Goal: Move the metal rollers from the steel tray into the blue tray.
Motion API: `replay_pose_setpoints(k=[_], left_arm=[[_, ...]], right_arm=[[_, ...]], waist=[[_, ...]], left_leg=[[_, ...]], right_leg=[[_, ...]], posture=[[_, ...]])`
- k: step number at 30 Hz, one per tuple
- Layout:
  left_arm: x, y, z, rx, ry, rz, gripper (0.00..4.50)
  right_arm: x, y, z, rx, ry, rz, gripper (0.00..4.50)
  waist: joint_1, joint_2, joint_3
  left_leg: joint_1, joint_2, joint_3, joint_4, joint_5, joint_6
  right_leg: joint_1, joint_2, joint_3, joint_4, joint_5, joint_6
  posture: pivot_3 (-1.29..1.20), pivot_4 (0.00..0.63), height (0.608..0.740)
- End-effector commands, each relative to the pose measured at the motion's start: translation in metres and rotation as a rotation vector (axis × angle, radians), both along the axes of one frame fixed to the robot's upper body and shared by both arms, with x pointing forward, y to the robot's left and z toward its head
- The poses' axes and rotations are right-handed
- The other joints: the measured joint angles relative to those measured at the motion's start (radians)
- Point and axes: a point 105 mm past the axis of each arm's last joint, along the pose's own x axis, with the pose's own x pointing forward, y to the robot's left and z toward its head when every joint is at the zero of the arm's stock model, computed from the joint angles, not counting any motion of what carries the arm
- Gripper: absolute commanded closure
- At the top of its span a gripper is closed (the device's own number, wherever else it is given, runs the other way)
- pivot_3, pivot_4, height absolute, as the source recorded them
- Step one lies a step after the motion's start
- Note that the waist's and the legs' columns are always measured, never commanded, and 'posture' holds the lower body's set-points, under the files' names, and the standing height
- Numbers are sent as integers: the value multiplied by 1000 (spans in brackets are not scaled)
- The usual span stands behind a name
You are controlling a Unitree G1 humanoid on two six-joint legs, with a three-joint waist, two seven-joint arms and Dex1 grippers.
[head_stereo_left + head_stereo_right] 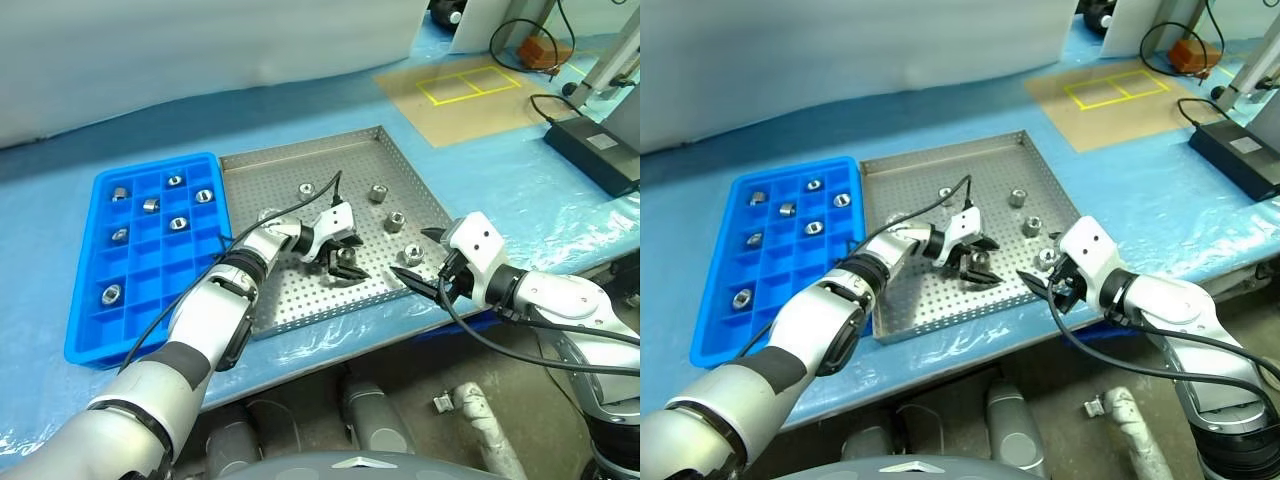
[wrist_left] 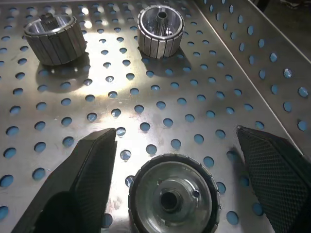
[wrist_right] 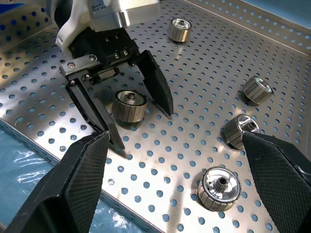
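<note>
My left gripper closes on the roller next, since its fingers stand on either side of that roller.
The steel tray [image 1: 300, 143] lies mid-table with several metal rollers loose on its perforated floor, such as one [image 1: 378, 193] near the far right. My left gripper [image 1: 345, 262] is lowered into the tray and open. Its fingers straddle one roller [image 2: 175, 194] with a gap on each side; the same roller [image 3: 129, 106] shows in the right wrist view. My right gripper [image 1: 418, 255] hovers open over the tray's front right corner, above other rollers [image 3: 221, 188]. The blue tray [image 1: 150, 162] sits left of the steel tray, with several rollers [image 1: 178, 223] in separate compartments.
Both trays sit on blue sheeting. A black box [image 1: 595, 150] with cables lies at the right, and a brown mat with yellow tape [image 1: 470, 85] at the back right. The table's front edge runs just below the steel tray.
</note>
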Motion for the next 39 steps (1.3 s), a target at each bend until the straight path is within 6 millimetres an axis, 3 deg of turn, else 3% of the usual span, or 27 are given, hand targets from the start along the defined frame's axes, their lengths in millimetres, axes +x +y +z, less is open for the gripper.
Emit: replay_pose_setpoints(k=[1,3,8,12,15,16,22,28,31,35,39], left_arm=[[3,1,3,18,-9,3,250],[3,2,3,13,-14,7,445],[7,6,2,24,-36,36,1865],[7,9,5,10,-40,22,1865],[12,11,9,5,-62,54,2410],[14,12,10,4,-78,63,2410],[19,20,45,-127,-112,33,2410],[27,51,85,-267,-143,72,2410],[35,71,90,-268,-193,150,2410],[38,115,91,-258,-250,272,2410],[37,154,94,-271,-316,411,2410]], right_arm=[[0,-2,13,-20,-68,-2,0],[0,-2,12,-22,-70,-3,0],[3,0,12,-21,-77,1,0],[6,1,13,-23,-86,6,0],[8,3,13,-22,-89,18,0],[9,3,13,-23,-91,23,0],[17,12,19,-18,-106,83,0],[33,25,21,-13,-125,158,0],[43,40,23,-1,-140,216,0],[55,63,25,21,-151,313,0],[66,78,25,30,-154,389,0]], waist=[[-7,0,0],[-10,0,0],[-13,0,0],[-14,0,0],[-13,0,0],[-13,0,0],[-14,0,0],[-4,0,0],[8,0,1],[26,0,1],[80,1,1]], left_leg=[[0,0,0,0,0,0],[1,0,0,0,0,1],[1,0,0,1,-1,1],[1,0,0,1,-1,1],[0,0,0,1,-1,1],[1,0,0,1,-1,1],[0,0,0,1,-1,1],[0,0,0,-1,-1,1],[0,0,0,-1,-1,1],[-1,1,0,-2,0,0],[-2,3,0,-4,1,-2]], right_leg=[[1,0,0,0,0,0],[2,0,0,-1,0,0],[2,-1,-1,-1,0,0],[2,-1,-1,-2,0,0],[2,-1,-1,-2,0,0],[2,-1,-1,-2,0,0],[2,-1,-1,-2,0,0],[1,-1,-2,-1,0,0],[0,-1,-2,-1,0,0],[-2,-1,-2,1,0,0],[-5,0,-3,2,0,0]], posture=[[-744,150,740],[-740,150,740],[-733,150,740],[-711,150,740],[-696,150,740],[-688,150,740],[-626,150,740],[-529,150,740],[-449,150,740],[-328,150,740],[-202,150,740]])
